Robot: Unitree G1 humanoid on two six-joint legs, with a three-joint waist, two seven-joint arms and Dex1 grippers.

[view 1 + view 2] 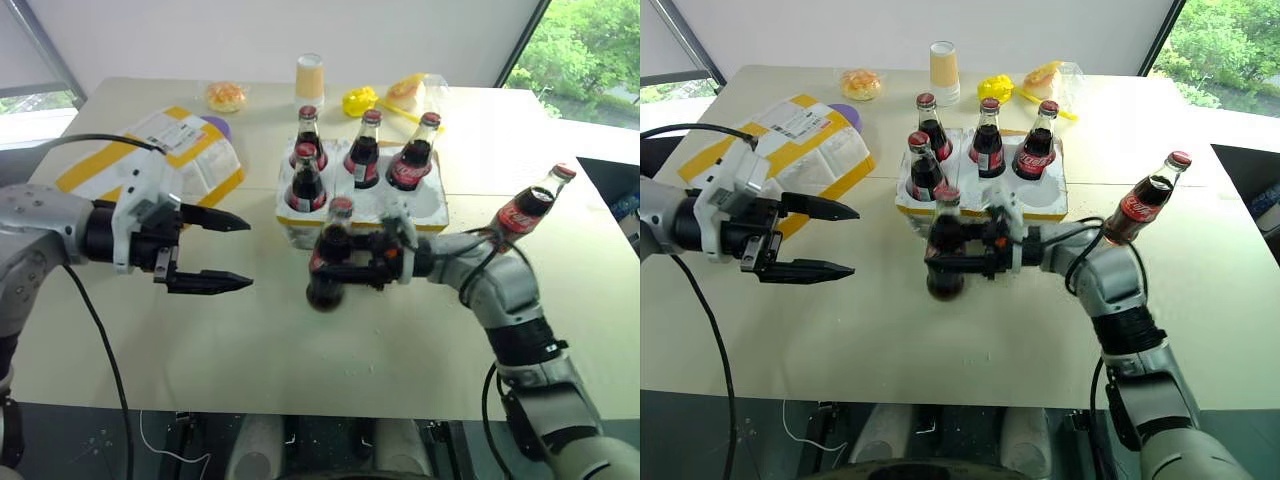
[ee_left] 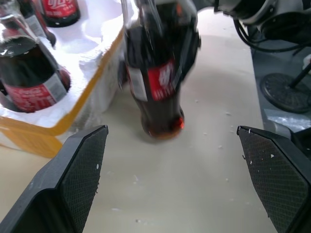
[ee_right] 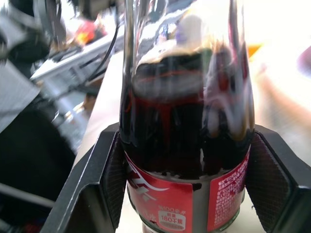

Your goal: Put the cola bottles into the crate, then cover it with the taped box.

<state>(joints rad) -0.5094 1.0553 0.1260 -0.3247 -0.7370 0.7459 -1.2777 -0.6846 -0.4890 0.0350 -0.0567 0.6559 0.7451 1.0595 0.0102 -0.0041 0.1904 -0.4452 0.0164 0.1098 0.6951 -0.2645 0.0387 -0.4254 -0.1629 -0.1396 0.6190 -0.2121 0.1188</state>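
Note:
The held bottle's base (image 1: 324, 295) is in front of the white foam crate, so the robot's right gripper should keep hold of the bottle and move it about 6 cm toward the crate's empty front middle hole and about 2 cm down before letting go.
The white foam crate (image 1: 428, 207) with its yellow band sits mid-table and holds several cola bottles (image 1: 365, 150) upright in its wells. My right gripper (image 1: 335, 262) is shut on another cola bottle (image 1: 330, 255), gripping it around the label, just in front of the crate's near side. In the right wrist view both pads (image 3: 114, 179) press that bottle (image 3: 184, 145). One more bottle (image 1: 525, 205) stands on the table behind my right forearm. My left gripper (image 1: 215, 252) is open and empty, left of the held bottle (image 2: 158, 82). The taped box (image 1: 150, 160) lies behind it.
A purple plate (image 1: 217, 127) peeks out behind the taped box. Along the table's far side are a paper cup (image 1: 310, 78), a wrapped bun (image 1: 226, 96), a yellow item (image 1: 360, 100) and a clear bag of food (image 1: 410, 90). Bare tabletop (image 1: 300, 350) lies near me.

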